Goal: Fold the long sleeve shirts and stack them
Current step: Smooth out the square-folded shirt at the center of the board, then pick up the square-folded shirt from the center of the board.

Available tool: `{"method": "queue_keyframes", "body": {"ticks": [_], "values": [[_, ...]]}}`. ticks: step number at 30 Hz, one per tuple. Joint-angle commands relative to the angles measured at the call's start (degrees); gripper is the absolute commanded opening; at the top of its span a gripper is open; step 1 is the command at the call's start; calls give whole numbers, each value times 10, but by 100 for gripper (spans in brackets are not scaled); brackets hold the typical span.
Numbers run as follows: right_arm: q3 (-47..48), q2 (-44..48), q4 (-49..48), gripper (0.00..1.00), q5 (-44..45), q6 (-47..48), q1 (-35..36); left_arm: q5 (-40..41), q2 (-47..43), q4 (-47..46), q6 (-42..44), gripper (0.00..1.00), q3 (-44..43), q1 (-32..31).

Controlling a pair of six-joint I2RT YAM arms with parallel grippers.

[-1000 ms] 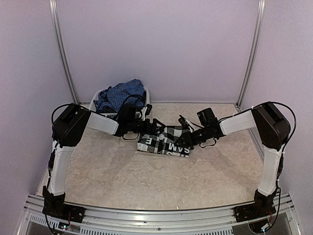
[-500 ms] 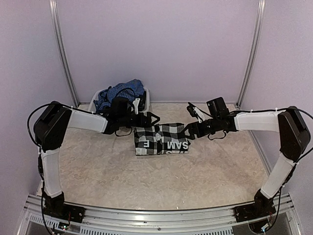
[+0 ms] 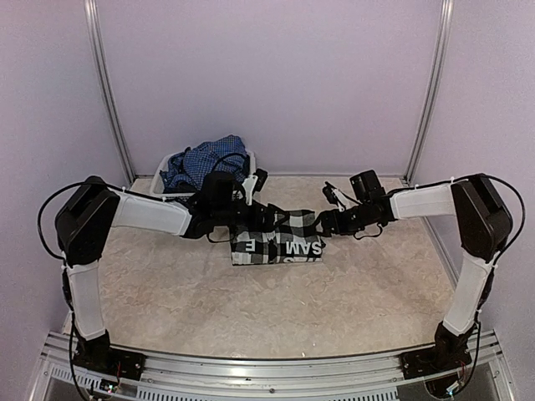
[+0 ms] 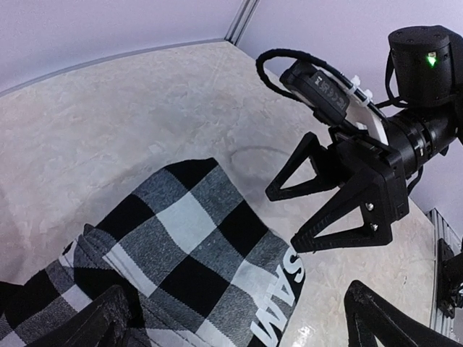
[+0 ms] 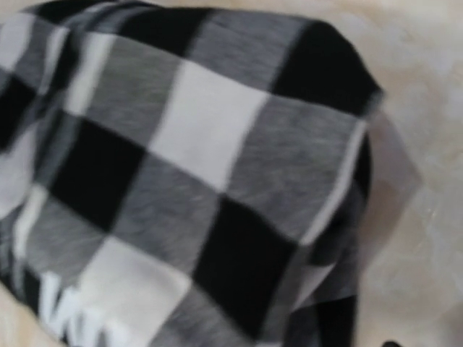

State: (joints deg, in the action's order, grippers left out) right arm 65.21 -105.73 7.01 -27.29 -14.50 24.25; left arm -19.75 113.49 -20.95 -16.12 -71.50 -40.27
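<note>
My right gripper is going to grab the checked shirt next by the side edge that faces it. The shirt can then be lifted and laid for stacking.
The black-and-white checked shirt (image 3: 280, 242) lies folded in a small rectangle at mid-table, white letters along its near edge. It fills the right wrist view (image 5: 202, 181), where my own fingers do not show. My left gripper (image 3: 269, 219) hovers open over the shirt's far left part; in its wrist view (image 4: 235, 289) the fingers stand wide apart with cloth (image 4: 188, 246) and bare table below. My right gripper (image 3: 323, 224) is open just off the shirt's right edge, empty, its triangular fingers (image 4: 318, 238) spread. The blue fine-checked shirt (image 3: 205, 159) lies heaped in the basket.
The white mesh basket (image 3: 250, 164) stands at the back left against the wall. Metal posts (image 3: 425, 92) mark the back corners. An aluminium rail (image 3: 267, 368) runs along the near edge by the arm bases.
My right gripper has opened and let go of the checked shirt's right edge. The left gripper rose higher over the shirt, staying open.
</note>
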Motion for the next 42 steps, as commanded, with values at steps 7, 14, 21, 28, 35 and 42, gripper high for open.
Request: {"method": "queue_keyframes", "body": {"ticks": [7, 14, 21, 28, 35, 42], "values": [[44, -84, -24, 88, -78, -70, -27, 50, 24, -6, 2, 99, 86, 14], [61, -137, -21, 86, -118, -85, -32, 55, 33, -24, -8, 99, 127, 22], [76, -189, -38, 80, -171, -115, -26, 45, 45, -38, -10, 99, 134, 20], [86, -221, -67, 73, -219, -148, -3, 44, 50, -40, -8, 99, 130, 16], [68, -246, -199, 60, -295, -229, 10, 44, 56, -53, -10, 99, 136, 9], [24, -207, -290, 30, -304, -262, -2, 45, 46, -56, -10, 99, 142, 11]]}}
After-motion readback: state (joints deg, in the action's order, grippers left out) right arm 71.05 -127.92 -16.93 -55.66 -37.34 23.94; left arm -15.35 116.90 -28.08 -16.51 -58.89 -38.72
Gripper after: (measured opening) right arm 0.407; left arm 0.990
